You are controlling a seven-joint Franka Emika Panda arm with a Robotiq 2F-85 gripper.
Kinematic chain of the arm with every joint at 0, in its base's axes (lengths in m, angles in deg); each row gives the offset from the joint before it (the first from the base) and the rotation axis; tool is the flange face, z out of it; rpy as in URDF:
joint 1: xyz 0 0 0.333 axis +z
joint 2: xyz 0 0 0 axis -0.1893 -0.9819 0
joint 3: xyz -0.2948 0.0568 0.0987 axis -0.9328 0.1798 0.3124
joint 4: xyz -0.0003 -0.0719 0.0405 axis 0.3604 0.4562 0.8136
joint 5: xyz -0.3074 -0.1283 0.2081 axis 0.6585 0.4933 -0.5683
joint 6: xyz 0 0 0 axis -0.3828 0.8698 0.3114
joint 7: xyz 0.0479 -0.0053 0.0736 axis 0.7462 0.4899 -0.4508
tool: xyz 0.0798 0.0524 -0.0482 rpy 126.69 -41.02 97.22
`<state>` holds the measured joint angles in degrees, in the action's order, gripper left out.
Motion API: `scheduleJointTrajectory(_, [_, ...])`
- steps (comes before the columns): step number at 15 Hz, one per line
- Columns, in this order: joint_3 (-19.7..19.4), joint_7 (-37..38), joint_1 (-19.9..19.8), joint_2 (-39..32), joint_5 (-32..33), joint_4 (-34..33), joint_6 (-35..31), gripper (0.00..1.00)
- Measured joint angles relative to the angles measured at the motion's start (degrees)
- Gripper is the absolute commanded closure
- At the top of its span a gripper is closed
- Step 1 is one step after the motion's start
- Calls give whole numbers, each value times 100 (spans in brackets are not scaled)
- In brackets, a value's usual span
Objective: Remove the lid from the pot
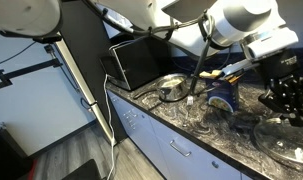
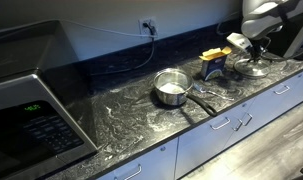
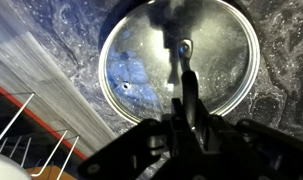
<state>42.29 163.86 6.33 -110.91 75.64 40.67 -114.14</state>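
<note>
The lid is close above the marbled counter and would end up flat on the counter if the gripper opened now, so the gripper needs to let go of the lid.
The pot [image 2: 171, 88], shiny steel with a side handle, stands open and uncovered at mid-counter; it also shows in an exterior view [image 1: 171, 88]. The clear glass lid [image 3: 131, 60] with a metal rim is far from the pot, low over the dark marbled counter [image 2: 121, 110], and shows in both exterior views [image 1: 291, 148] [image 2: 255, 69]. My gripper [image 3: 187, 117] is straight above the lid. Its fingers are together at the lid's centre knob. It also shows in both exterior views [image 1: 288, 112] [image 2: 247, 52]. I cannot tell whether the lid rests on the counter.
A blue and yellow box [image 2: 213, 62] stands between the pot and the lid, also in an exterior view [image 1: 223, 100]. A microwave [image 2: 31, 110] sits at one end of the counter. A cable runs along the wall [image 2: 131, 60]. A wire rack [image 3: 26, 140] shows beside the lid.
</note>
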Motion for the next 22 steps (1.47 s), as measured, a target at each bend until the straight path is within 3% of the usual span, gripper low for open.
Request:
scheduleJointTrajectory(2, [0,4,2,-36,-14,-60,60,53])
scheduleJointTrajectory(9, [0,1,-3,-63,-90,-281,300,1])
scheduleJointTrajectory(14, [3,-624,-122,246,-146,-217,317,0])
scheduleJointTrajectory(22, [153,-3538,-652,1691,-801,822,88,0])
